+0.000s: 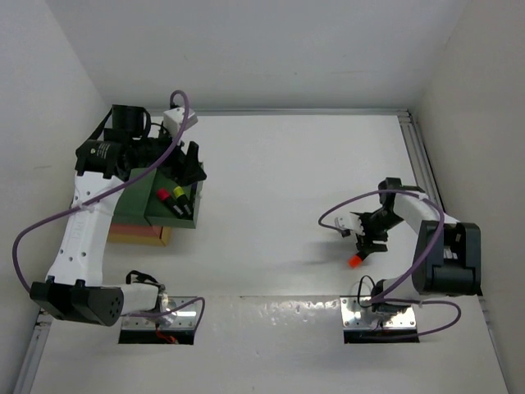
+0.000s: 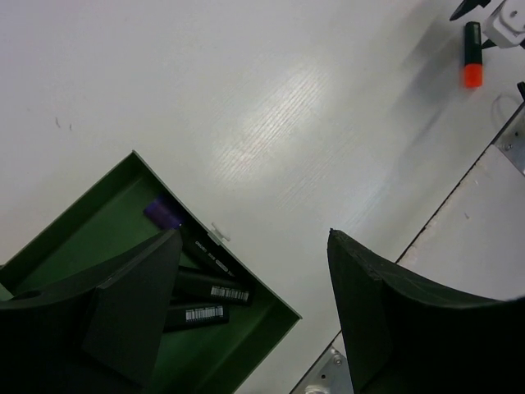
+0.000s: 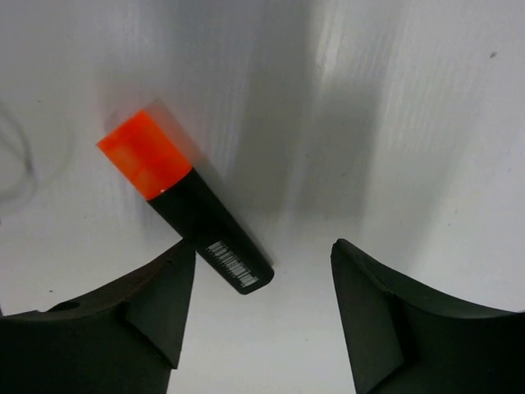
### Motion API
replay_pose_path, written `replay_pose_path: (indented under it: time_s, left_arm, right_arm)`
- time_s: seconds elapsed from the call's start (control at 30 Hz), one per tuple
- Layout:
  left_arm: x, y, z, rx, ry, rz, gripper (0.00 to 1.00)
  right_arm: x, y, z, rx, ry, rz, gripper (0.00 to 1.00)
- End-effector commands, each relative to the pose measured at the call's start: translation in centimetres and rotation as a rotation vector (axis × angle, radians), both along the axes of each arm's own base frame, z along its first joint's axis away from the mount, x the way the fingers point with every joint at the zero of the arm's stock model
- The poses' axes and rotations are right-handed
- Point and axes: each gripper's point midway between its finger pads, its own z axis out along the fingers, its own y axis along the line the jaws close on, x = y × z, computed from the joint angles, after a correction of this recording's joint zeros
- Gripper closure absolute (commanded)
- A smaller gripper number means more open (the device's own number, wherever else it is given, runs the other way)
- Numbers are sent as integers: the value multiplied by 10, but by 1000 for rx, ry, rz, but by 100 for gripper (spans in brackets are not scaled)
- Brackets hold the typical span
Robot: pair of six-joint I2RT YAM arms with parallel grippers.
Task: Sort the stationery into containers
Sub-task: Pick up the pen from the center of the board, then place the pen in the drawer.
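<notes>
I should next grab the orange highlighter by its black body end [image 3: 233, 263] with my right gripper, so the orange cap stays free for my left gripper.
A dark green container [image 1: 131, 199] at the left holds several highlighters, among them a red-capped one [image 1: 162, 194] and a yellow-capped one [image 1: 178, 198]. My left gripper [image 1: 192, 167] hangs open above its far right corner, holding nothing. In the left wrist view the green container [image 2: 86, 220] shows black barrels [image 2: 209, 290] and a purple cap [image 2: 164, 215] under the left gripper [image 2: 254, 238]. An orange-capped highlighter [image 3: 184, 201] lies flat on the table. My right gripper [image 3: 262, 246] stands open just over its black end, not touching it. From above, the orange highlighter [image 1: 355, 260] lies right below the right gripper [image 1: 364, 238].
A red-orange and yellow container [image 1: 141, 236] sits under the green one's near edge. White walls close in the left, back and right. A metal rail [image 1: 422, 164] runs along the right side. The arm bases stand on plates [image 1: 380, 316] at the near edge.
</notes>
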Motion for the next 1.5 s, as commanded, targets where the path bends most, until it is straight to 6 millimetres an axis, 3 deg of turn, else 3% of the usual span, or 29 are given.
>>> replay_pose_path:
  time_s: [0.0,0.43,0.57,0.67,0.77,0.87,0.9,0.97,1.0,1.07,1.1,1.2,1.27,1.47]
  left_arm:
    - [0,1,14,4,-49,-16,22]
    - [5,3,12,6,-49,-3,22]
    - [7,1,12,-7,-48,-3,22]
    - [7,-1,17,-35,-64,-2,23]
    - [9,-6,27,-77,-107,2,23]
    - [8,-9,41,-133,-154,14,23]
    - [7,-11,43,-157,-145,20,23]
    - [9,-15,47,-193,-158,13,22]
    - [6,-20,50,-231,-142,4,22]
    - [4,-29,51,-315,-101,-2,22]
    - [3,-33,51,-344,-88,-6,22]
    - [3,-48,52,-450,-48,-6,21]
    - [9,-54,56,-498,-22,-1,22]
    - [33,-63,73,-557,-7,12,22]
  right_arm:
    - [7,9,-4,25,-44,109,35]
    - [-15,13,-25,26,-29,225,45]
    - [-15,15,-26,34,-16,201,72]
    - [-10,23,-20,74,-22,161,84]
    - [2,32,-10,103,-40,95,89]
    - [19,49,16,179,-15,-60,97]
    - [36,60,35,239,-41,-92,98]
    - [50,72,55,308,-21,-174,100]
    - [66,84,79,385,-10,-259,100]
    - [82,97,102,478,55,-411,100]
    - [92,118,127,565,62,-409,100]
    - [118,149,172,722,125,-562,100]
    - [128,177,204,839,153,-618,100]
    - [142,244,266,1007,245,-691,100]
